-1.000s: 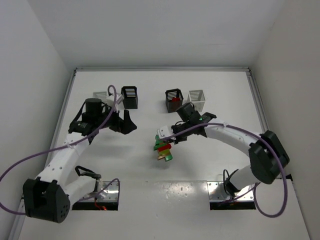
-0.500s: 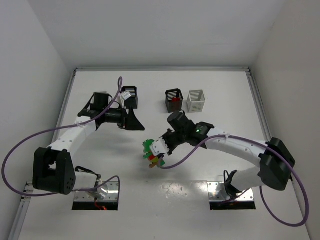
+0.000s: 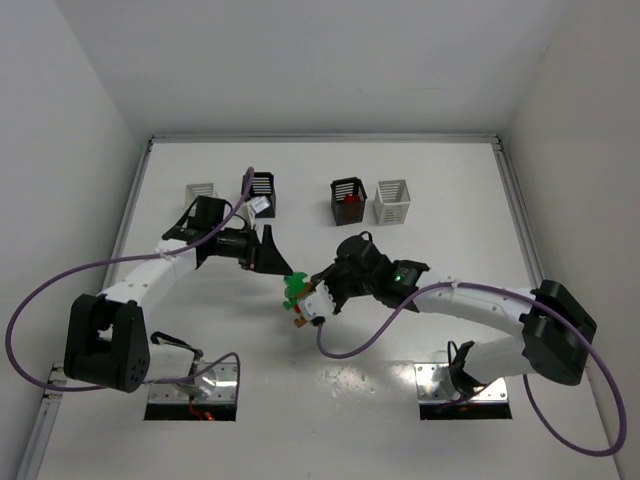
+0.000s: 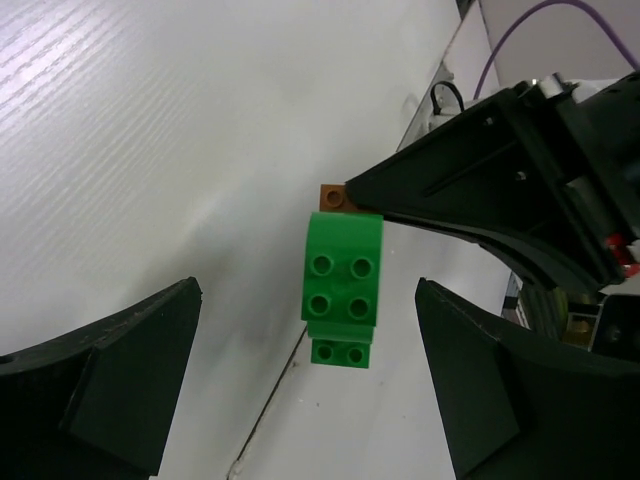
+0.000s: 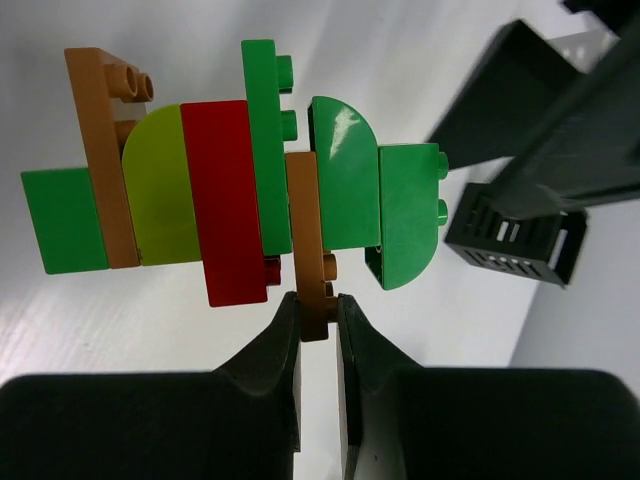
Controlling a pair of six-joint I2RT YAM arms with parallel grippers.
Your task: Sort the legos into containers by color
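Observation:
The green end brick (image 3: 296, 279) (image 4: 343, 280) needs to come off and be sorted by color, so my left gripper should next grab only that brick, across its sides.
A joined stack of legos (image 3: 299, 296) hangs above the table centre, held sideways. It shows green, orange-brown, red and yellow-green bricks (image 5: 230, 190). My right gripper (image 5: 318, 300) is shut on a thin orange-brown plate (image 5: 305, 230) in the middle of the stack. My left gripper (image 3: 275, 258) is open and faces the stack's green end brick (image 4: 343, 280), which sits between its spread fingers without touching them. Along the back stand the containers: a white bin (image 3: 200, 190), a black bin (image 3: 262, 190), a black bin (image 3: 348, 202) with something red inside, and a white bin (image 3: 392, 201).
Purple cables loop from both arms over the table. Two metal base plates (image 3: 195, 385) sit at the near edge. White walls close in the table on the left, right and back. A black bin (image 5: 510, 240) shows behind the stack in the right wrist view.
My right arm has carried the lego stack leftward toward the left arm. My left gripper has swung away from the bins to face the stack's green end.

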